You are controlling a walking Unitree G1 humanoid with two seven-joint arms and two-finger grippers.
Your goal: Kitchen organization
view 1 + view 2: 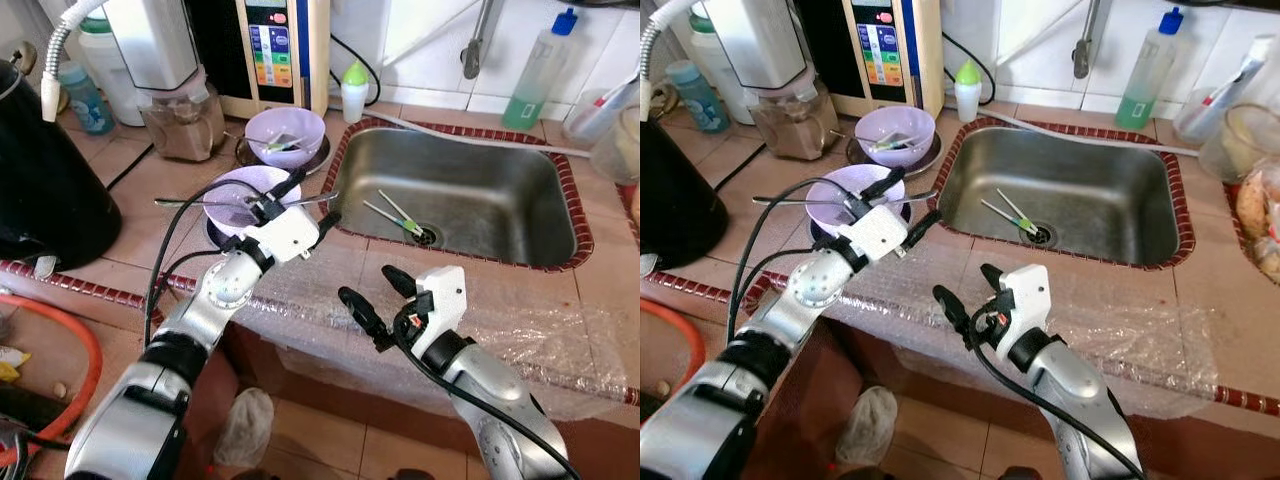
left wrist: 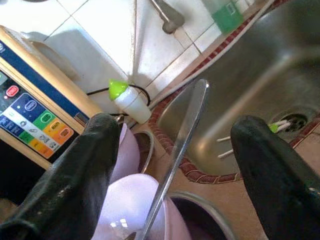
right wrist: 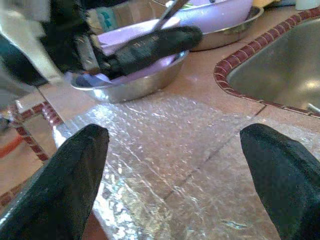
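The utensil sticks out past the bowl's rim at its flat end, and the near purple bowl's side surrounds the rest. My left gripper needs to grip the utensil by that end next.
A long metal utensil (image 1: 200, 203) lies across the near purple bowl (image 1: 232, 190), which sits in a steel dish left of the sink (image 1: 500, 190). Its handle (image 2: 182, 140) points toward the sink and runs between the spread fingers of my left gripper (image 1: 308, 200), which is open and not closed on it. A second purple bowl (image 1: 285, 133) with utensils stands further back. My right gripper (image 1: 378, 296) hangs open over the bubble wrap (image 3: 165, 150) on the counter's front edge, holding nothing. Two green-tipped sticks (image 1: 400, 215) lie by the sink drain.
A black kettle (image 1: 40, 170), a blender (image 1: 180, 110) and a microwave (image 1: 270, 50) line the back left. By the sink stand a green-capped white bottle (image 1: 353, 92) and a green soap bottle (image 1: 535, 75), with the tap (image 1: 478, 40) above. An orange hose (image 1: 80, 340) lies on the lower counter at the left.
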